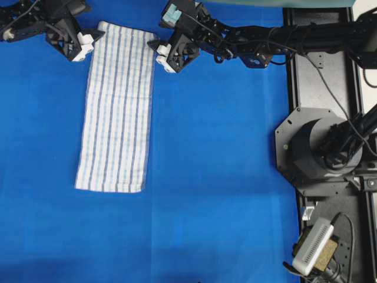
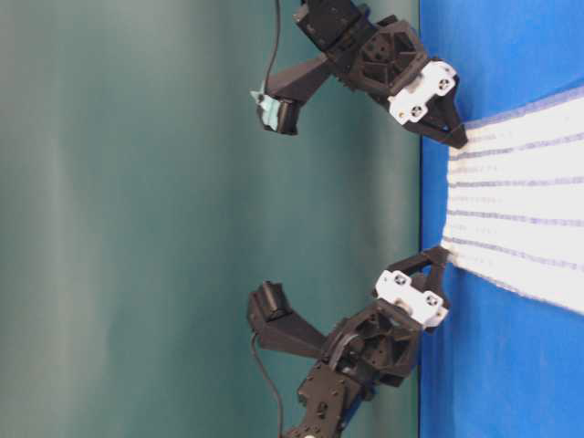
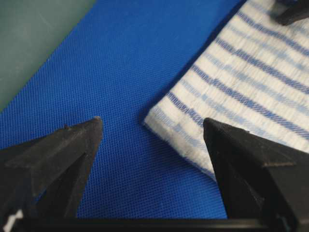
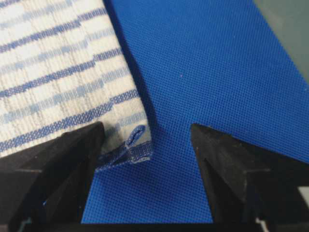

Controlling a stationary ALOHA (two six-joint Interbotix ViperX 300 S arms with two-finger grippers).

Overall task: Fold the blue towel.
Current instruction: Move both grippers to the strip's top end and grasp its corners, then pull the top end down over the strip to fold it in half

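The robot's right gripper will next pick up the blue-striped white towel (image 1: 118,106) by its looped hem corner (image 1: 154,41) to fold it, as the cloth puckers up there while the towel lies flat.
The towel (image 1: 118,106) lies flat on the table as a long, narrow white strip with blue stripes, running from the far edge toward the middle. My left gripper (image 1: 93,44) stands open at the strip's far left corner (image 3: 166,118). That corner lies between its fingers (image 3: 67,154), the right one overlapping the towel edge. My right gripper (image 1: 156,54) is open at the far right corner, where a small blue hem loop (image 4: 135,140) sits just inside its left finger (image 4: 58,164). At table level both grippers (image 2: 436,260) (image 2: 453,135) flank the towel's end (image 2: 520,210).
A plain bright-blue cover (image 1: 224,177) spreads over the table around the towel. Right of it are the black base plate and the round arm base (image 1: 321,141), with cables and a white box (image 1: 312,244) near the front. A green backdrop (image 2: 137,219) stands behind the arms.
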